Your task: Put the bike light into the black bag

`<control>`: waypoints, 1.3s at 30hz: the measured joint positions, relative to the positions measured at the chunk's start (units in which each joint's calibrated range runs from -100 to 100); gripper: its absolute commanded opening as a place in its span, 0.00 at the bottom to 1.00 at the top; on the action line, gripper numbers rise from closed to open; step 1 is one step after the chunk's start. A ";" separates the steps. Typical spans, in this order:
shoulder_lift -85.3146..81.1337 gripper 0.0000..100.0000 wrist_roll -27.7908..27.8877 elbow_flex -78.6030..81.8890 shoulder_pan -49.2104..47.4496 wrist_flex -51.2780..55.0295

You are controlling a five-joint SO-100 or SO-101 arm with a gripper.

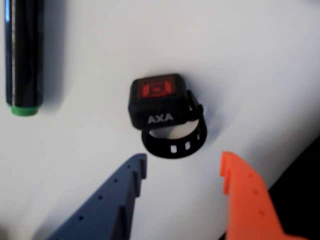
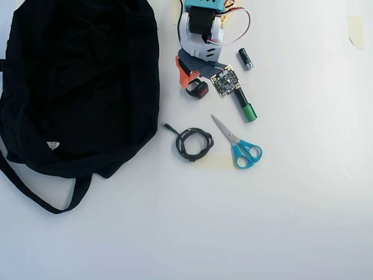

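Observation:
My gripper grabs the light by its black loop strap (image 1: 176,148) next, to put the bike light into the black bag (image 1: 300,192).
The bike light (image 1: 159,102) is a small black block with a red lens face, white lettering and a black loop strap. It lies on the white table just beyond my fingertips. My gripper (image 1: 182,167) is open, with the blue finger (image 1: 120,195) on the left and the orange finger (image 1: 247,200) on the right, and it is not touching the light. In the overhead view the gripper (image 2: 198,80) hovers just above the light (image 2: 199,89). The black bag (image 2: 76,81) lies to the left of both, and its dark edge (image 1: 302,190) shows in the wrist view.
A black marker with a green cap (image 2: 245,106) lies right of the light and also shows in the wrist view (image 1: 22,50). A small battery (image 2: 245,59), a coiled black cable (image 2: 194,143) and blue-handled scissors (image 2: 239,147) lie nearby. The bag's strap (image 2: 35,195) trails at lower left.

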 measured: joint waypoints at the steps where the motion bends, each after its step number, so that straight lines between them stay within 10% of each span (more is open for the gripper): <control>1: 0.75 0.19 0.00 0.00 0.07 -0.60; 39: 16.44 0.20 -0.78 -3.22 2.87 -9.45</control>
